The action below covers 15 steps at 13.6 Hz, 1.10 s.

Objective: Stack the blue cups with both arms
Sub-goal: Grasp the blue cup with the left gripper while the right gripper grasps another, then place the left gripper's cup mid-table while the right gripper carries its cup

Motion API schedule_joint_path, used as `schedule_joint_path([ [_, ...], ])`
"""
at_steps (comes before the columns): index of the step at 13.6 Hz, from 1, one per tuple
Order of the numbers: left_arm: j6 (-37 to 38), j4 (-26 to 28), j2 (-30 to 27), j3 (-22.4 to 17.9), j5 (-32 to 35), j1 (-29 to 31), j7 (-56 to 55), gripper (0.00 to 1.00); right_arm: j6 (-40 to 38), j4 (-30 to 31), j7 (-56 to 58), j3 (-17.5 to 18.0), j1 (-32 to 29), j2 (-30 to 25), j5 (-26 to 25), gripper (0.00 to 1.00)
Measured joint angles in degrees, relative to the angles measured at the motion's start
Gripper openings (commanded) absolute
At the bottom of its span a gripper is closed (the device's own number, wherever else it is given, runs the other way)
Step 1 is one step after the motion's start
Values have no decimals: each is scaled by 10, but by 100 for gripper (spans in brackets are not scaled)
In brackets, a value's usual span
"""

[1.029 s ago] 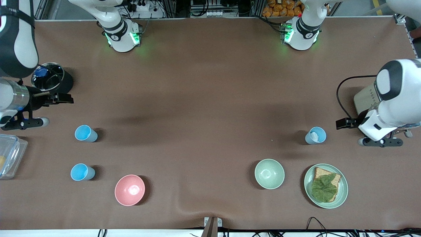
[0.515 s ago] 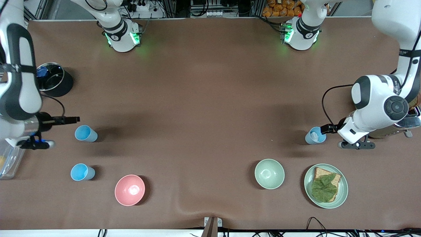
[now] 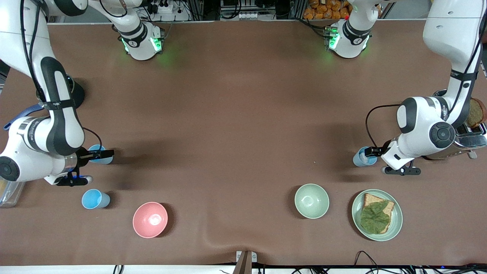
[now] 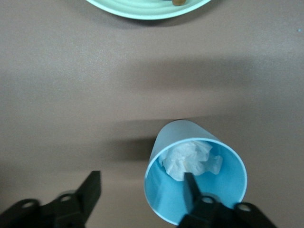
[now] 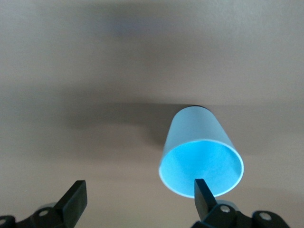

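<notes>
The robot's right gripper needs to grab this blue cup by its rim (image 5: 167,184) next, so that it can stack the cup into the cup with paper.
Three blue cups stand upright on the brown table. One cup (image 3: 104,160) is at the right arm's end, with a second cup (image 3: 95,199) nearer the front camera. My right gripper (image 3: 105,154) is open over the first cup; in the right wrist view one finger (image 5: 202,192) is at the rim of the cup (image 5: 202,152), the other is off to its side. The third cup (image 3: 359,158), holding crumpled white paper, is at the left arm's end. My left gripper (image 3: 368,152) is open at it; one finger (image 4: 189,186) is over the mouth of the cup (image 4: 166,199), the other outside.
A pink bowl (image 3: 150,219) sits near the second cup. A pale green bowl (image 3: 311,200) and a green plate (image 3: 395,224) with bread and a leaf lie nearer the front camera than the third cup. A toaster (image 3: 470,133), a black pot (image 3: 77,93) and a clear container (image 3: 7,189) stand at the table's ends.
Both arms have swung in from the table's ends. The right gripper came from beside the black pot to the first cup. The left gripper moved down to the paper-filled cup.
</notes>
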<state>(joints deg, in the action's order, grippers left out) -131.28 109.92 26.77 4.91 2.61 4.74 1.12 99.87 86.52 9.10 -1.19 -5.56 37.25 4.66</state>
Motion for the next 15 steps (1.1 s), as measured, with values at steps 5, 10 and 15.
schedule_joint_path([
  [5,0,-1,3,1,0,0,0,0,27,10,1,-1,-4,27,0,99],
  [10,0,-9,-7,64,-3,-1,-33,0,73,30,33,-1,-4,27,-5,0],
  [15,4,-11,-16,181,-3,-24,-201,0,72,30,60,-1,-4,21,-5,0],
])
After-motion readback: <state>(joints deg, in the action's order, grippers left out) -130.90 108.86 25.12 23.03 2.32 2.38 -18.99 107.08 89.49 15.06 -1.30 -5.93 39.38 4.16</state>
